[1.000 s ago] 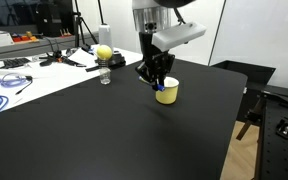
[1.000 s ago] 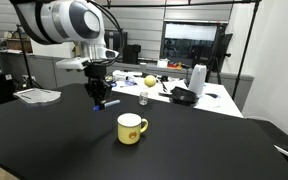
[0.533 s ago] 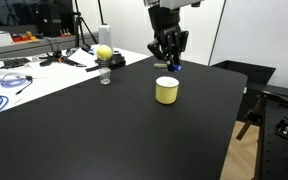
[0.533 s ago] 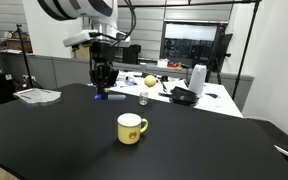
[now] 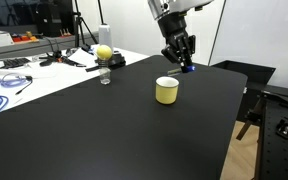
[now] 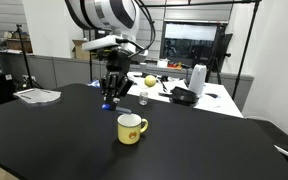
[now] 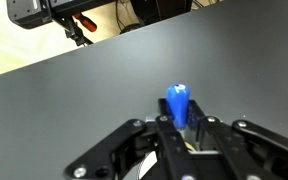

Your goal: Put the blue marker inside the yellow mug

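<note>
The blue marker would drop beside the mug if released now. I should lower my gripper about 5 cm and move it about 4 cm outward first, then let go of the marker.
My gripper (image 5: pixel 184 62) (image 6: pixel 110 96) (image 7: pixel 178 122) is shut on the blue marker (image 7: pixel 177 103), whose blue end sticks out between the fingers. In both exterior views the marker's blue tip (image 5: pixel 188 68) (image 6: pixel 107 105) shows just below the fingers. The gripper hangs in the air above the black table, close to the yellow mug (image 5: pixel 166 90) (image 6: pixel 131 127) and a little higher than its rim. The mug stands upright on the table; a handle shows in an exterior view. The mug shows in part in the wrist view.
The black table (image 5: pixel 104 130) (image 6: pixel 64 140) fills the foreground. A yellow ball (image 5: pixel 104 52) (image 6: pixel 149 80) and a small clear bottle (image 5: pixel 105 75) (image 6: pixel 143 97) stand near the table's far edge. A cluttered white bench with cables (image 5: pixel 14 80) lies beyond.
My gripper, with the marker in it, rose from beside the mug, then came lower again toward it.
</note>
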Robot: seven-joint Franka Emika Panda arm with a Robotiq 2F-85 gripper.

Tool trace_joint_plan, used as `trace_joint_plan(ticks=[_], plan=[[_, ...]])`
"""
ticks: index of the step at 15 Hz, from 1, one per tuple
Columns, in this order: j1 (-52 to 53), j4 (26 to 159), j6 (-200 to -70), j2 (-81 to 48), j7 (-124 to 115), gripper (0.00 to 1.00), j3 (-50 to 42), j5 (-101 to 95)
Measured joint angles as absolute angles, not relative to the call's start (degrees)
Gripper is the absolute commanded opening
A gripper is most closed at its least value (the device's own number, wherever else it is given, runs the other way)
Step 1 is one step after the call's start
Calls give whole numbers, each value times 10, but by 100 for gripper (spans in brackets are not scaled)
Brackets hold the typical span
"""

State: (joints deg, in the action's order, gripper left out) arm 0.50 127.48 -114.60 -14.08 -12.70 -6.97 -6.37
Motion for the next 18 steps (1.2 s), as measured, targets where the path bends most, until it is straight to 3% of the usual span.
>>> trace_joint_plan(ticks=[10, 11, 12, 18], plan=[[-17, 1159, -1111, -267, -24, 6, -53, -32], [-20, 1149, -1107, -274, -20, 47, -53, -31], [-23, 1141, -1102, -280, -17, 48, -53, -30], [-40, 1101, -1082, -309, -6, 89, -52, -11]])
